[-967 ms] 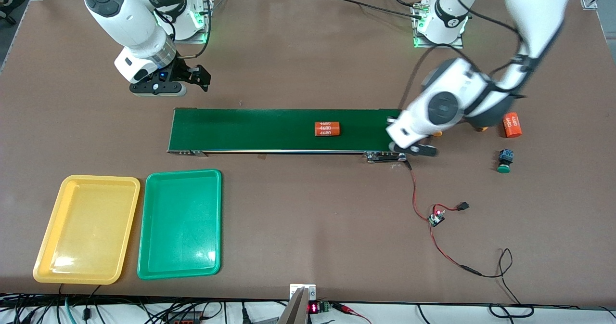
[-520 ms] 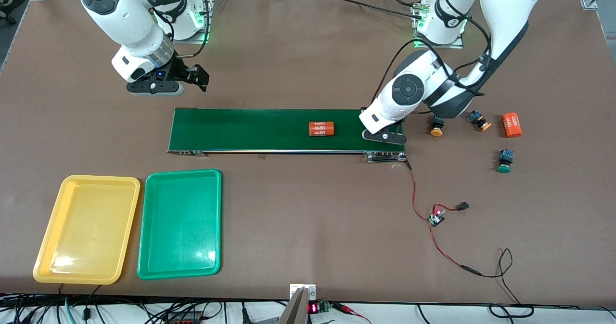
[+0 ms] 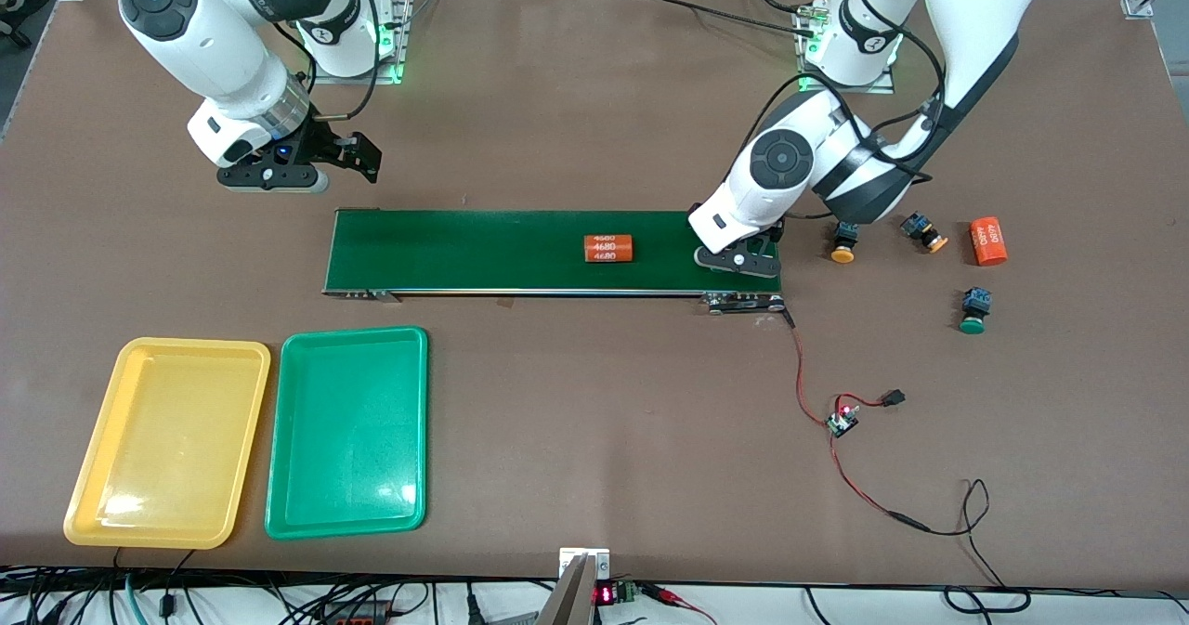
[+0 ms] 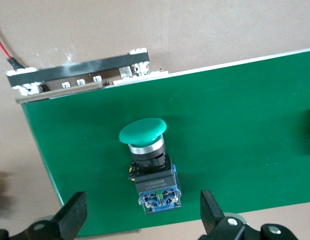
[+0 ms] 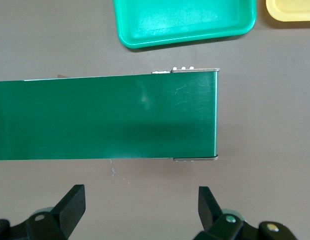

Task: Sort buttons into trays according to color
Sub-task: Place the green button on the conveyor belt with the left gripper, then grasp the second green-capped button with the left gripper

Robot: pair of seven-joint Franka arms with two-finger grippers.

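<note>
The left gripper picks up the green-capped button by its blue-and-black body next, to sort it.
A green-capped button lies on its side on the dark-green conveyor belt, at the belt's end toward the left arm. My left gripper hovers over it, open, one finger on each side and clear of it. On the table beside that end are two orange-capped buttons and another green-capped button. My right gripper hangs open and empty over the table by the belt's other end. The yellow tray and the green tray lie empty, nearer the camera.
An orange "4680" cylinder lies on the belt, and another lies on the table beside the orange-capped buttons. Red and black wires with a small circuit board trail from the belt's end toward the camera.
My left gripper moved onto the belt's end and opened, leaving the green-capped button on the belt. The cylinder on the belt travelled toward the right arm's end. My right gripper drifted away from the belt.
</note>
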